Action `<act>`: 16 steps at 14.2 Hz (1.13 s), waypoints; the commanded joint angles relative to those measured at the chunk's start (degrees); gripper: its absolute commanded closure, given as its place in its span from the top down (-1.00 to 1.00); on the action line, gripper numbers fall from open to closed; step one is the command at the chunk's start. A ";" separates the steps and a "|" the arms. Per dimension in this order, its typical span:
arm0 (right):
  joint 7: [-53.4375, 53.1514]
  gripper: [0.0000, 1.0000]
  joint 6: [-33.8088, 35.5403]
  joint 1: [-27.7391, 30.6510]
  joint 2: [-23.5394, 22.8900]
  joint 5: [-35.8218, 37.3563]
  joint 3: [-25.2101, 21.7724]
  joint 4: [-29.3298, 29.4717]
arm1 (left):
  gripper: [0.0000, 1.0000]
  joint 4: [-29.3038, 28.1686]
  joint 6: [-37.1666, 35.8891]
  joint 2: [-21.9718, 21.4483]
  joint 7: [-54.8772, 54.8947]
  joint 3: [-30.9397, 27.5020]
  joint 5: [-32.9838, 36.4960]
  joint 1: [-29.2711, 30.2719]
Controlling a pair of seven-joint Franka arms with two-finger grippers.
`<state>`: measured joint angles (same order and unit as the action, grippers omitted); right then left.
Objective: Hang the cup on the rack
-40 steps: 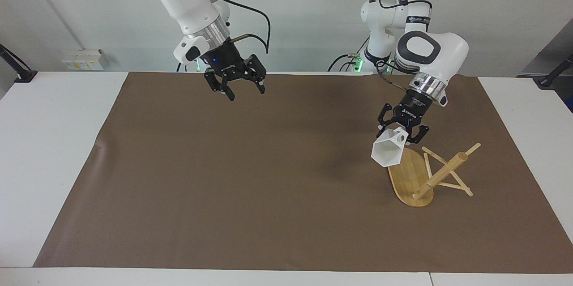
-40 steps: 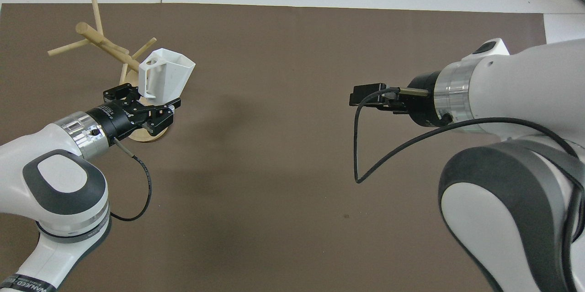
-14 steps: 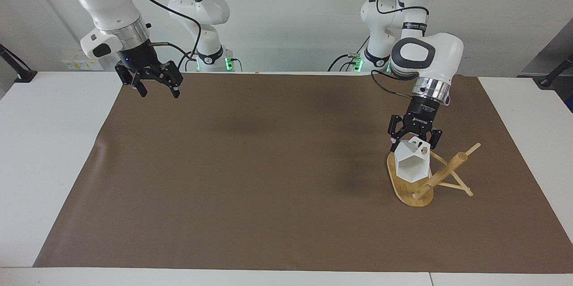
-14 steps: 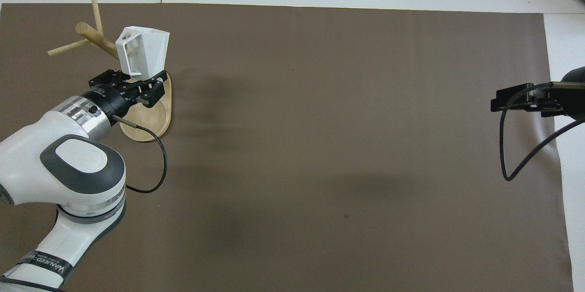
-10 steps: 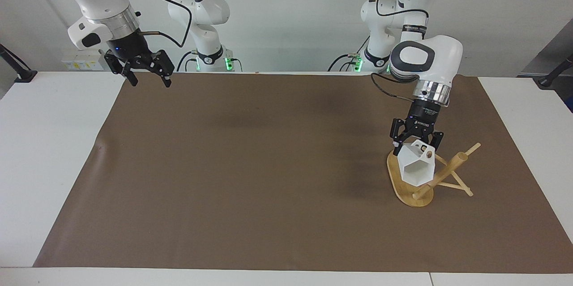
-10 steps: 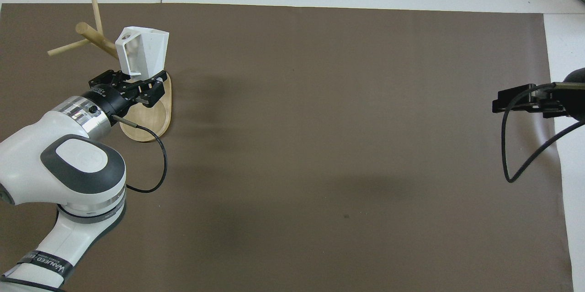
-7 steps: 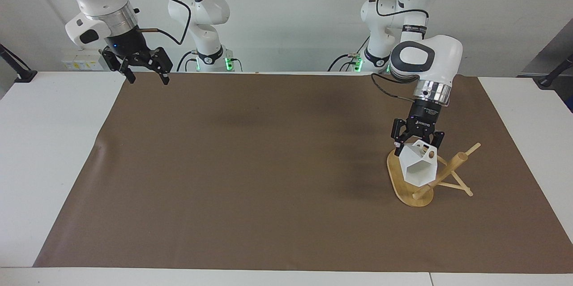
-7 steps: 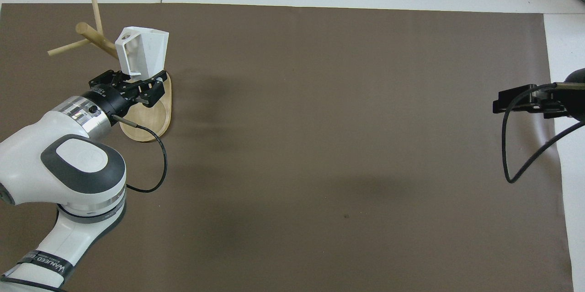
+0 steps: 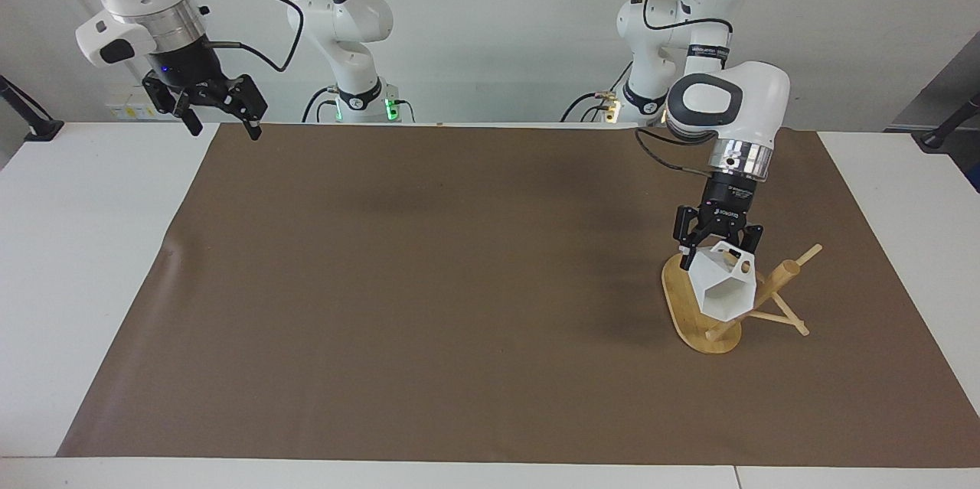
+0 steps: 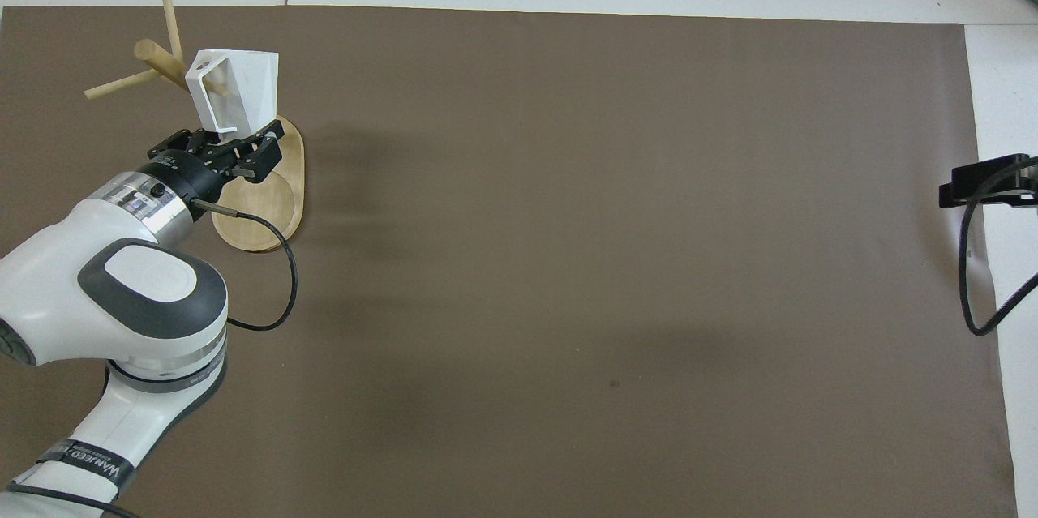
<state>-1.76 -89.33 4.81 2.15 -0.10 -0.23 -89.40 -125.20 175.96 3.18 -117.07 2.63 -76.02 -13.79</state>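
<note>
The left gripper needs to release the cup: the cup's handle is over a lower peg, so the cup would hang on the rack if the gripper opened now.
The white faceted cup (image 9: 723, 288) is tipped on its side, mouth away from the robots, over the rack's oval base (image 9: 680, 304) and close against the post (image 9: 766, 291). My left gripper (image 9: 717, 248) is shut on the cup from above, next to the handle with the round hole. In the overhead view the cup (image 10: 243, 84) covers the lower pegs, and a bit of bamboo shows through the handle; I cannot tell whether a peg passes through it. The left gripper (image 10: 220, 147) is over the base (image 10: 272, 206). My right gripper (image 9: 224, 129) is open and empty, raised over the mat's right edge in the overhead view.
A brown mat (image 9: 429, 282) covers the table's middle, with white table (image 9: 76, 244) at both ends. The rack's free pegs (image 9: 808, 252) stick out toward the left arm's end. The right gripper's tip (image 10: 957, 187) shows at the mat's edge in the overhead view.
The left gripper carried the cup from beside the rack to over its base, turned it and pressed it closer to the post. The right arm drew back toward its own end of the table.
</note>
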 commanded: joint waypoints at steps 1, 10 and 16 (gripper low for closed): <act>1.23 1.00 1.09 -0.07 0.13 1.06 -1.09 0.63 | -1.00 1.02 1.84 0.95 -2.72 -0.34 0.26 -0.45; 2.10 1.00 0.21 -0.33 0.66 -0.17 -1.80 -0.43 | 1.00 1.10 2.10 1.04 -2.73 -0.34 0.17 -0.10; 4.31 1.00 0.30 -0.33 0.66 -1.57 -1.88 -0.43 | 1.00 1.37 1.84 0.69 -1.94 -0.87 0.61 0.52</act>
<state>1.28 -89.33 4.56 2.15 -0.70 -1.75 -89.39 -124.68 177.06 3.34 -118.73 1.70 -76.02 -13.68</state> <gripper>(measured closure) 0.000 0.000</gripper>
